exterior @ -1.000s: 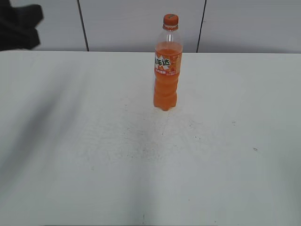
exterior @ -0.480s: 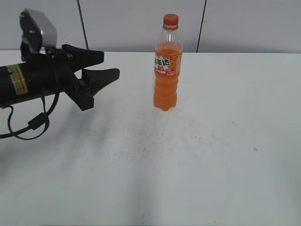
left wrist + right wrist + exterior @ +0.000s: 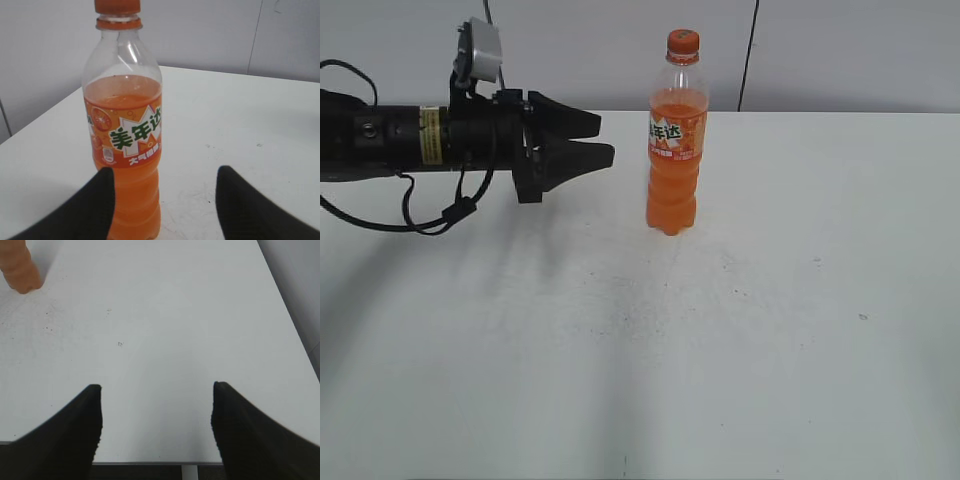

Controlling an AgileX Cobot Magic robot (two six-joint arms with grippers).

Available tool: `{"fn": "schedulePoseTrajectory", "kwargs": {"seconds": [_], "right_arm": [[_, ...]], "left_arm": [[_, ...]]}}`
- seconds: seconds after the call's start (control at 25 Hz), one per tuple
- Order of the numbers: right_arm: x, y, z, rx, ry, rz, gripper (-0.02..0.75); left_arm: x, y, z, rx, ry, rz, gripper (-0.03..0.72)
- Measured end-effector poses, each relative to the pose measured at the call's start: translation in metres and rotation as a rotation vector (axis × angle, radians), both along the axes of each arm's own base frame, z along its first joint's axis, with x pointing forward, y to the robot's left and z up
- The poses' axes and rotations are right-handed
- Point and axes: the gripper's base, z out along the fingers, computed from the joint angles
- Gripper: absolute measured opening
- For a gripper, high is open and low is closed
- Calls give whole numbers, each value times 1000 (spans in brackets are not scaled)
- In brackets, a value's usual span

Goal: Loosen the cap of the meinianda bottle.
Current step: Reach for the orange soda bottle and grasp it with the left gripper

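The bottle needs to stay steady while the cap is loosened, so my left gripper should next hold the bottle by its labeled body.
The meinianda bottle stands upright at the back middle of the white table, mostly full of orange drink, with its orange cap on top. My left gripper is open and empty, pointing right, a short way left of the bottle at label height. In the left wrist view the bottle stands just ahead of the left fingertip, its cap at the top edge, and the gripper is open. My right gripper is open and empty over the table's near edge; the bottle's base shows far left.
Grey wall panels run behind the table's back edge. The left arm's black body and cable stretch over the table's left side. The right arm does not show in the exterior view.
My left arm came in from the left and moved right and down towards the bottle, jaws open. The bottle has not moved.
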Motion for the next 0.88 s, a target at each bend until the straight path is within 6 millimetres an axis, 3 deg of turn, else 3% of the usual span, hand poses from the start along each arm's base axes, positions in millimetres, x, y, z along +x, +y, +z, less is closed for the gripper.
{"fn": "schedulePoseTrajectory", "kwargs": {"seconds": [0.32, 0.56, 0.88], "right_arm": [[0, 0, 0, 1, 0, 0, 515], [0, 0, 0, 1, 0, 0, 515], [0, 0, 0, 1, 0, 0, 515]], "left_arm": [[24, -6, -12, -4, -16, -43, 408], [36, -8, -23, -20, -13, -42, 658], [54, -36, -41, -61, -1, -66, 687]]}}
